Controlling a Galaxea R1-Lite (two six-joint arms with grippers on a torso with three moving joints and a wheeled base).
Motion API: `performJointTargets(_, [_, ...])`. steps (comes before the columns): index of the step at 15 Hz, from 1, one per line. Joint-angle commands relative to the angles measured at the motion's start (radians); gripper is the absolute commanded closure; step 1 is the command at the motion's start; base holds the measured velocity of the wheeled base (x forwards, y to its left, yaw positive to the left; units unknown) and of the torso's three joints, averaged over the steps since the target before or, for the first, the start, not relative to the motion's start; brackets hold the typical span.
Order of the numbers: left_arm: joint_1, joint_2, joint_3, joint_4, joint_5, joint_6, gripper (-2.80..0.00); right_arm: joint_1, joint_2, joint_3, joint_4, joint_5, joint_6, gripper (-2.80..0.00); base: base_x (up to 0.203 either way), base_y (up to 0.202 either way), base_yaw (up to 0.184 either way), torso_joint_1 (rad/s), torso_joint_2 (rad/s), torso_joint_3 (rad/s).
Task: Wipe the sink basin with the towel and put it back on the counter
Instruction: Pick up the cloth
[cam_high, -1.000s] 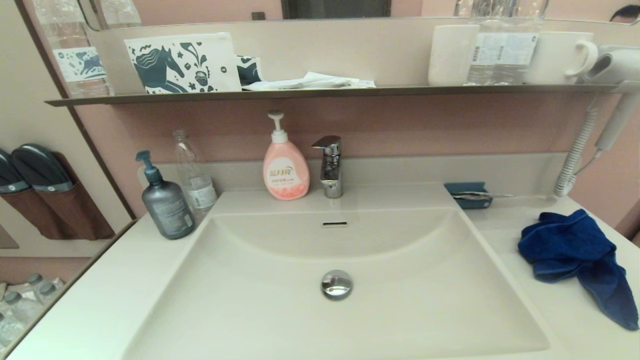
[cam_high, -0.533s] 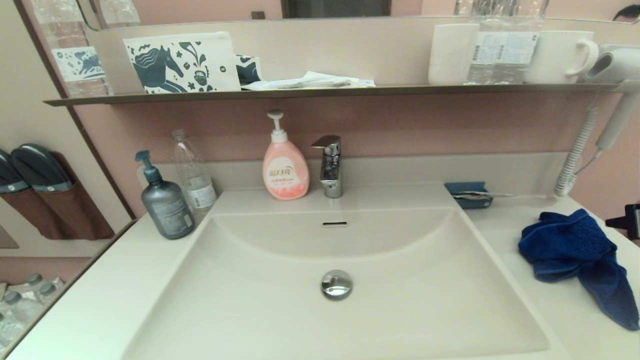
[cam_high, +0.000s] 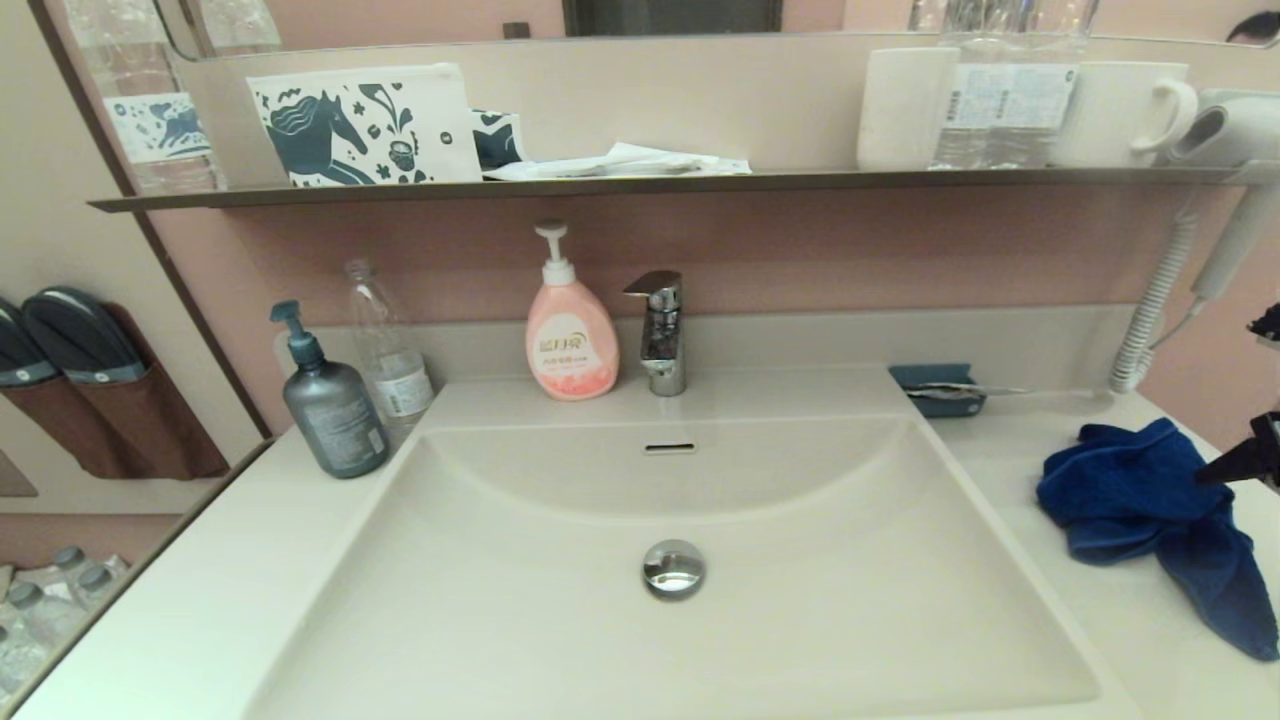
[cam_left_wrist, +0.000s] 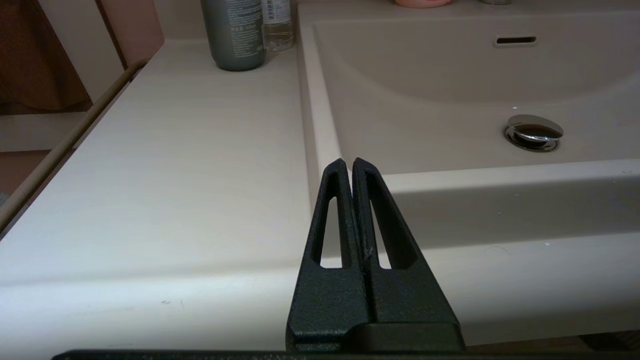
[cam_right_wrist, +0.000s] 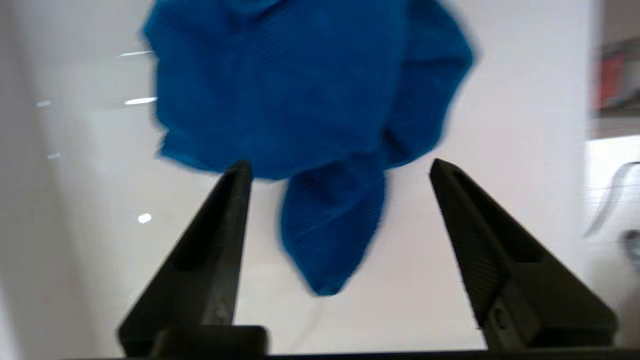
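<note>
The right gripper takes hold of the blue towel by its bunched middle (cam_high: 1128, 490) (cam_right_wrist: 300, 90) next, to wipe the sink basin.
The crumpled blue towel (cam_high: 1130, 490) lies on the cream-white counter (cam_high: 1110, 620) to the right of the sink basin (cam_high: 800, 620). The basin holds only its chrome drain plug (cam_high: 673, 568) and overflow slot (cam_high: 669, 448). My right gripper (cam_high: 1228, 403) comes in at the right edge, just above the towel's right side. In the right wrist view this gripper (cam_right_wrist: 340, 164) is open, with the towel (cam_right_wrist: 300, 90) just beyond its tips and one towel corner between the fingers, untouched. My left gripper (cam_left_wrist: 347, 161) is shut and empty at the counter's (cam_left_wrist: 200, 150) front edge, left of the basin (cam_left_wrist: 425, 90).
A pink soap pump (cam_high: 570, 340) and chrome tap (cam_high: 660, 335) stand behind the basin. A grey pump bottle (cam_high: 330, 405) and a clear bottle (cam_high: 388, 350) stand at the left. A blue soap dish (cam_high: 938, 390) lies behind the towel. A hairdryer (cam_high: 1225, 200) hangs at the right.
My right gripper has come into the head view from the right edge and moved further in, over the towel's right side. The towel has not moved.
</note>
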Motion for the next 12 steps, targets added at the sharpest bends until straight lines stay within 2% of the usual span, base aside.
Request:
performJointTargets(1, [0.000,0.001,-0.001,0.000,0.000,0.000,0.00,0.000,0.036,-0.044,0.014,-0.039,-0.011,-2.80,0.000,0.000,0.000,0.000,0.00,0.000])
performJointTargets(5, [0.000,0.001,0.002,0.000,0.000,0.000,0.00,0.006,0.117,-0.051,-0.015,-0.051,-0.015,-2.80,0.000,0.000,0.000,0.000,0.00,0.000])
performJointTargets(8, [0.000,0.001,-0.001,0.000,0.000,0.000,0.00,0.047,0.142,-0.051,-0.021,-0.039,-0.009,-2.80,0.000,0.000,0.000,0.000,0.00,0.000])
performJointTargets(10, [0.000,0.001,0.001,0.000,0.000,0.000,0.00,0.085,0.152,-0.051,-0.022,0.007,0.011,-2.80,0.000,0.000,0.000,0.000,0.00,0.000])
performJointTargets(12, [0.000,0.001,0.001,0.000,0.000,0.000,0.00,0.124,0.190,-0.051,-0.035,-0.006,0.018,-2.80,0.000,0.000,0.000,0.000,0.00,0.000])
